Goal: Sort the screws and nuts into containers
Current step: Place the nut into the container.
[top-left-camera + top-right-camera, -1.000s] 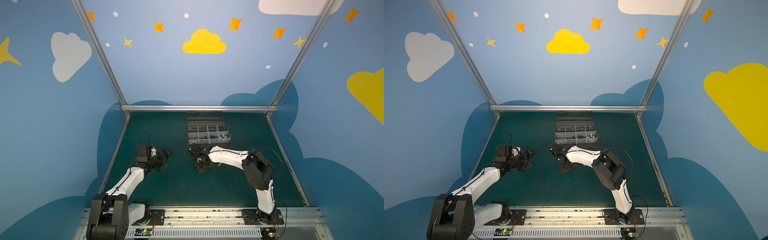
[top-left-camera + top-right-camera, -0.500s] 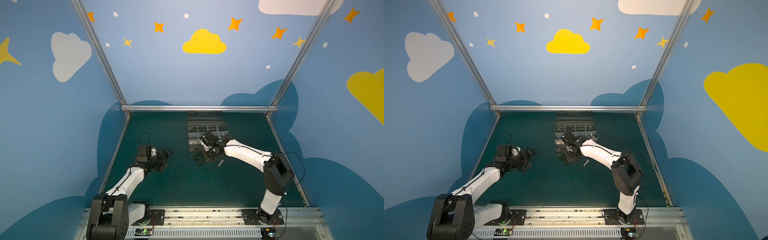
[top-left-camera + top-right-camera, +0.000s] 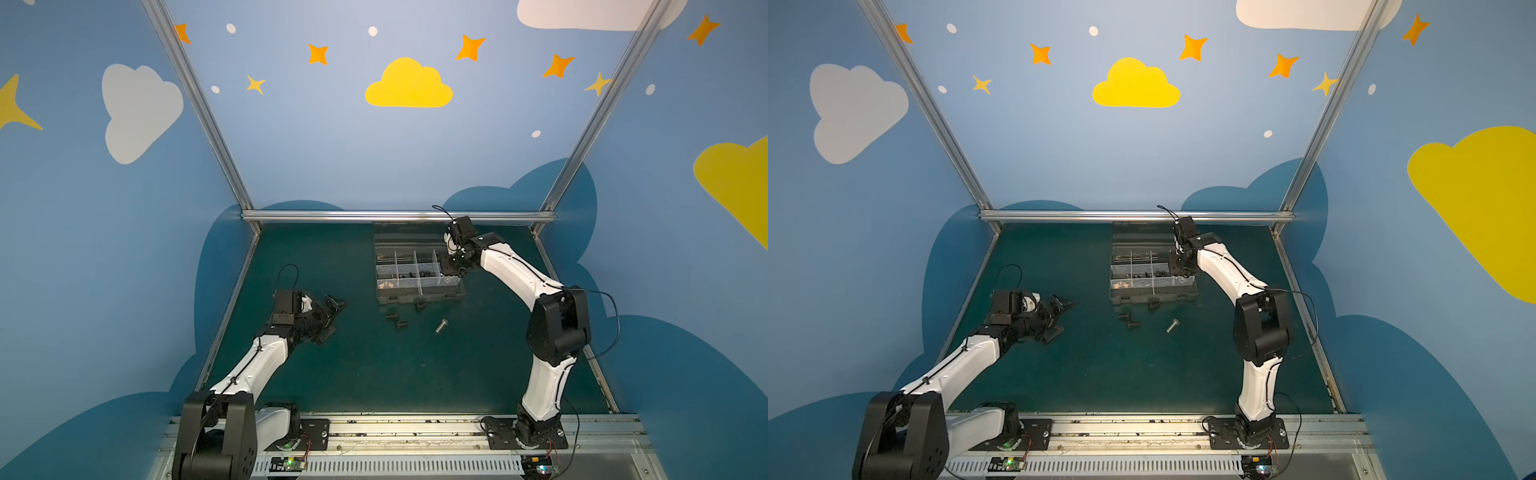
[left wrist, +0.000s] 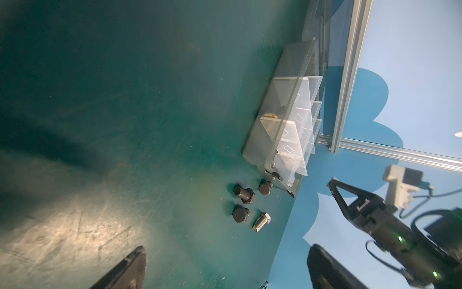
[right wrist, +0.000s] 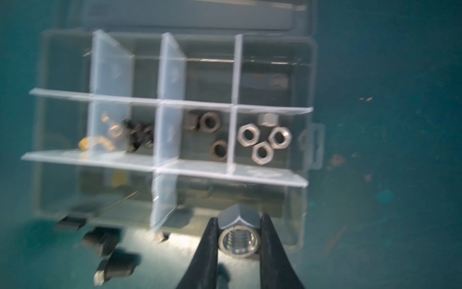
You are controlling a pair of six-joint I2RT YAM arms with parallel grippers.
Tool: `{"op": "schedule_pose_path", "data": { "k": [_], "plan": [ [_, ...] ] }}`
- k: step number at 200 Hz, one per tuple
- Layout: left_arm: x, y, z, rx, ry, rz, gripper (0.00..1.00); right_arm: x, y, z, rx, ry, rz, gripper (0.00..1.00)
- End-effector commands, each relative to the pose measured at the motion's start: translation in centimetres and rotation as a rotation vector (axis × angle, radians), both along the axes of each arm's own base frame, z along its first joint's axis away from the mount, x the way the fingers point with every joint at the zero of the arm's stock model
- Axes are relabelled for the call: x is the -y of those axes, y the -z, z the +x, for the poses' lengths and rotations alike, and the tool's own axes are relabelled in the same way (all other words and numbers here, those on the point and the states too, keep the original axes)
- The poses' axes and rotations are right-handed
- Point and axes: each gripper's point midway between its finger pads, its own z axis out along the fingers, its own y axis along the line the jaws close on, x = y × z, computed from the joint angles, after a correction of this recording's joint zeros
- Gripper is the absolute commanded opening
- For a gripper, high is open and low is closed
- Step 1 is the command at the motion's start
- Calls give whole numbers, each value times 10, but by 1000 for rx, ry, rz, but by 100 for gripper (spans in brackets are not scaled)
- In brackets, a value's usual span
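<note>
The silver nut would drop into the empty front container below if I opened now, so my right gripper must first lower it about 5 cm and carry it about 3 cm outward to the silver nuts' container, then let go.
A silver nut (image 5: pixel 238 237) sits pinched between the black fingers of my right gripper (image 5: pixel 238 240), which is shut on it. That gripper (image 3: pixel 455 271) hangs over the right end of the grey organiser box (image 3: pixel 419 296). Its containers hold silver nuts (image 5: pixel 262 142), dark nuts (image 5: pixel 211 122) and small brass and black pieces (image 5: pixel 112 132). On the mat in front of the box lie three black screws (image 4: pixel 244 194) and a silver screw (image 4: pixel 261 222). My left gripper (image 3: pixel 332 316) stands open and empty to the left of them.
The box's clear lid (image 3: pixel 399 237) lies open toward the back rail (image 3: pixel 399 216). Green mat (image 3: pixel 374 374) stretches from the screws to the front rail. The aluminium frame posts stand at the two back corners.
My right arm has swung from the mat in front of the box, back and to the right over the box's right end, with the nut in its fingers. The left arm has stayed put.
</note>
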Motion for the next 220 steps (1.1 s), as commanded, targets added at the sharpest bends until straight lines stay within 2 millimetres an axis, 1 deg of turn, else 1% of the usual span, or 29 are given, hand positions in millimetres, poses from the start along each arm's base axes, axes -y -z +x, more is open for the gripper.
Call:
{"op": "schedule_pose_path", "data": {
  "k": [1,30,70,113,148,157,169,177,197,220],
  "plan": [
    [-2,1,-4,-4,2,8,100,7,9,8,-37,17,-6,0],
    [-2,1,-4,-5,-1,9,100,14,17,19,-42,34,-20,0],
    [-3,0,-3,-7,-2,9,100,12,31,19,-75,30,-19,0],
    [-2,1,-3,-7,1,8,100,12,41,19,-96,25,-29,13],
    [-2,1,-3,-6,1,9,100,12,42,21,-94,23,-36,16],
    [-2,1,-4,-6,2,8,100,13,42,21,-96,22,-37,21],
    [-2,2,-4,-7,-1,9,100,13,41,22,-93,22,-39,31],
    [-2,1,-4,-5,0,9,100,12,40,22,-91,21,-40,35],
    [-2,1,-4,-4,0,9,100,12,36,22,-84,15,-41,41],
    [-2,1,-4,-3,1,8,100,12,30,23,-72,10,-40,44]
  ]
}}
